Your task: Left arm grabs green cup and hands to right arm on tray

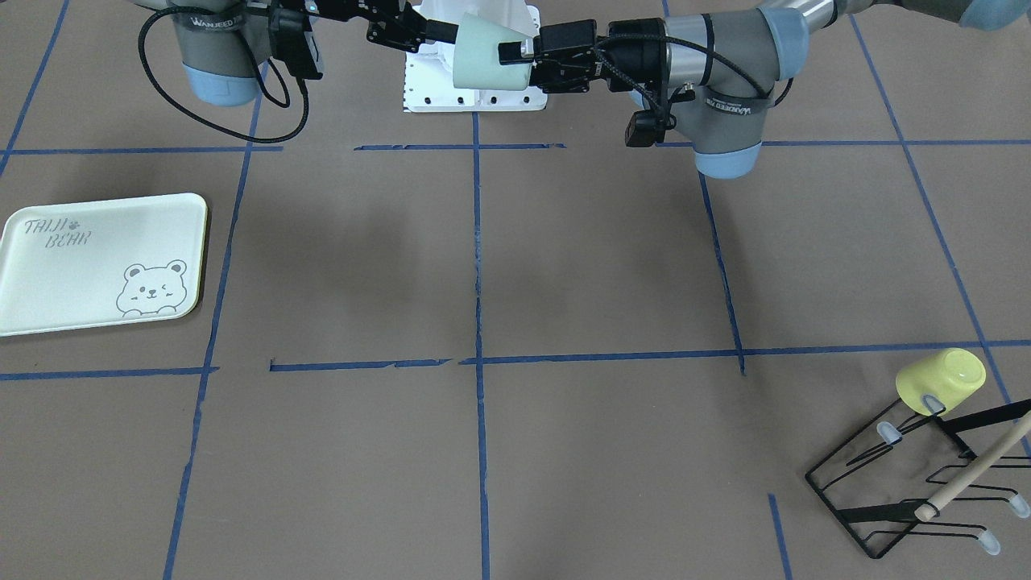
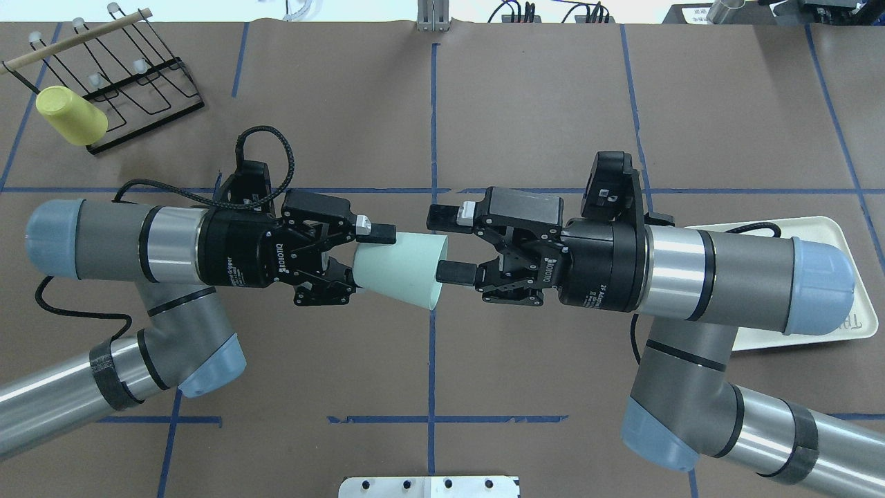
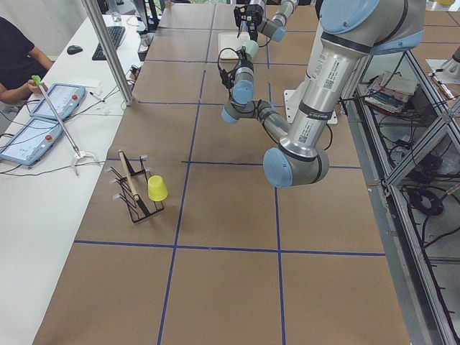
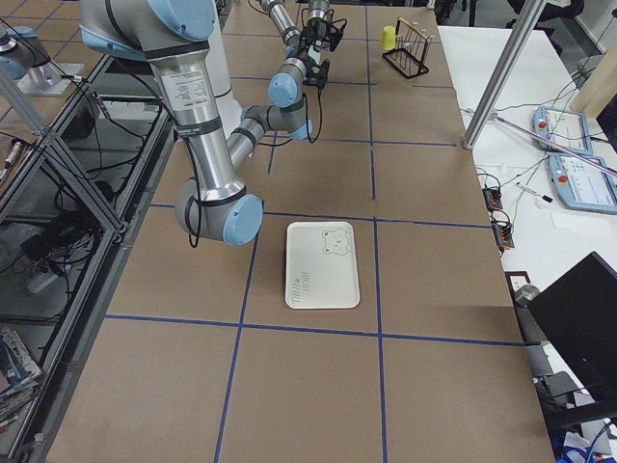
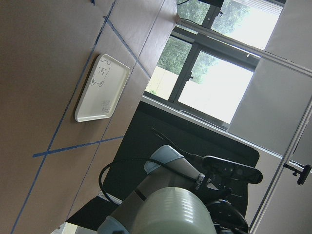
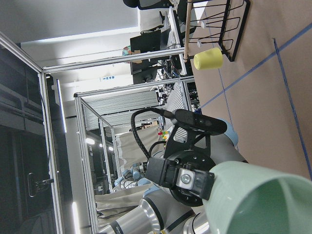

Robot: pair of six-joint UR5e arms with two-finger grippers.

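My left gripper's fingers already cover the base end of the green cup. My right gripper should next grab the cup by its side at the rim (image 1: 464, 50) (image 6: 253, 184).
The green cup (image 2: 397, 270) lies on its side in the air above the table's middle, mouth toward the right arm. My left gripper (image 2: 363, 261) is shut on its narrow base end. My right gripper (image 2: 439, 243) is open at the cup's rim, with one finger (image 2: 456, 272) at the mouth and the other (image 2: 449, 214) outside the wall. The front view shows the cup (image 1: 491, 56) between both grippers. The cup fills the bottom of the left wrist view (image 5: 170, 212) and the right wrist view (image 6: 258, 200). The tray (image 2: 833, 232) lies flat under the right arm, and the front view (image 1: 97, 266) shows nothing on it.
A pale yellow cup (image 2: 69, 116) hangs upside down on a black wire rack (image 2: 138, 76) at the far left corner. A white base plate (image 2: 429, 486) sits at the near edge. Blue tape lines cross the brown table. An operator sits at the side desk (image 3: 18, 65).
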